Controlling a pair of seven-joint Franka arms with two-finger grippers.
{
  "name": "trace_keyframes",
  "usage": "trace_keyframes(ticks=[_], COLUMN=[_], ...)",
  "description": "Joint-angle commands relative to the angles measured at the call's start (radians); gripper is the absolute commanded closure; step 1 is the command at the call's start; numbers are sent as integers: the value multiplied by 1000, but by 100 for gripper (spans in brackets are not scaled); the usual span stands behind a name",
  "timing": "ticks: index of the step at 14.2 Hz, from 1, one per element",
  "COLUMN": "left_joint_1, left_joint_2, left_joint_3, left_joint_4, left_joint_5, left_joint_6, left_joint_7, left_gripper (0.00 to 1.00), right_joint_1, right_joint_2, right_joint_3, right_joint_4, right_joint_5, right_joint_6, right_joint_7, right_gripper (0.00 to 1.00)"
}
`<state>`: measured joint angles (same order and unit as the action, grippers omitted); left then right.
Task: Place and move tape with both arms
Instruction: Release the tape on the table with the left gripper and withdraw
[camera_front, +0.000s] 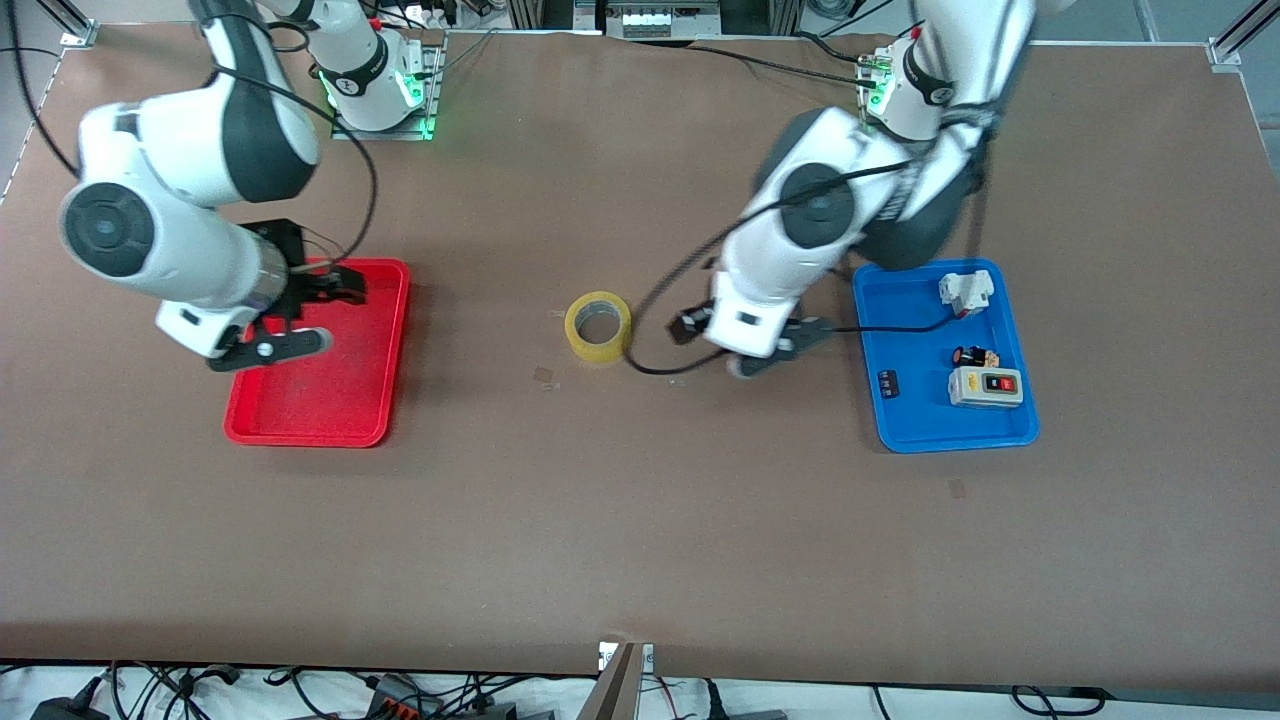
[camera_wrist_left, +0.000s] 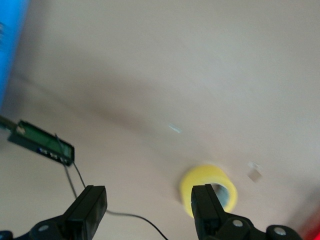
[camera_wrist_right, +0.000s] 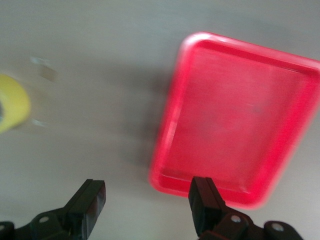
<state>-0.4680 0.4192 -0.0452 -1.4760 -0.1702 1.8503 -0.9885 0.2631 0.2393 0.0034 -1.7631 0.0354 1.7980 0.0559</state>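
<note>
I will place and move the yellowish tape, so I will grab it next with my right gripper by its side (camera_front: 575, 330) (camera_wrist_right: 16, 102).
The tape (camera_front: 598, 326), a yellowish ring, lies flat on the brown table between the two trays. It also shows in the left wrist view (camera_wrist_left: 199, 179) and at the edge of the right wrist view (camera_wrist_right: 10, 102). My left gripper (camera_front: 776, 352) is open and empty, over bare table between the tape and the blue tray (camera_front: 915, 318). In its wrist view (camera_wrist_left: 148, 202) one finger (camera_wrist_left: 206, 205) overlaps the tape. My right gripper (camera_front: 315, 315) is open and empty over the red tray (camera_front: 330, 400); its wrist view (camera_wrist_right: 147, 200) shows the tray's rim (camera_wrist_right: 172, 115).
The blue tray holds a white-and-grey switch box (camera_front: 985, 386), a white part (camera_front: 965, 290) and small dark parts (camera_front: 975, 356). A black cable (camera_front: 650, 365) with a small circuit board (camera_wrist_left: 42, 142) hangs by the left gripper, close to the tape. The red tray is empty.
</note>
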Motion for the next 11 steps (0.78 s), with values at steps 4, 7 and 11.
trace_keyframes(ticks=[4,7,11], left_joint_1=[296,449,503], left_joint_2=[-123,-229,-365], left_joint_3=[-12,-10,1], left_joint_4=[-52,-70,-86], left_joint_5=[18,20,147], left_joint_6=[-268,-404,-425], left_joint_7=[458,748,1062], left_gripper=[0,0,0], right_joint_1=[250,324,369], right_joint_2=[237,320,371], right_joint_3=[1,1,1], right_joint_4=[138,149,148], right_joint_5=[24,26,26], right_joint_6=[150,279,296], right_joint_7=[306,381,383], right_gripper=[0,0,0])
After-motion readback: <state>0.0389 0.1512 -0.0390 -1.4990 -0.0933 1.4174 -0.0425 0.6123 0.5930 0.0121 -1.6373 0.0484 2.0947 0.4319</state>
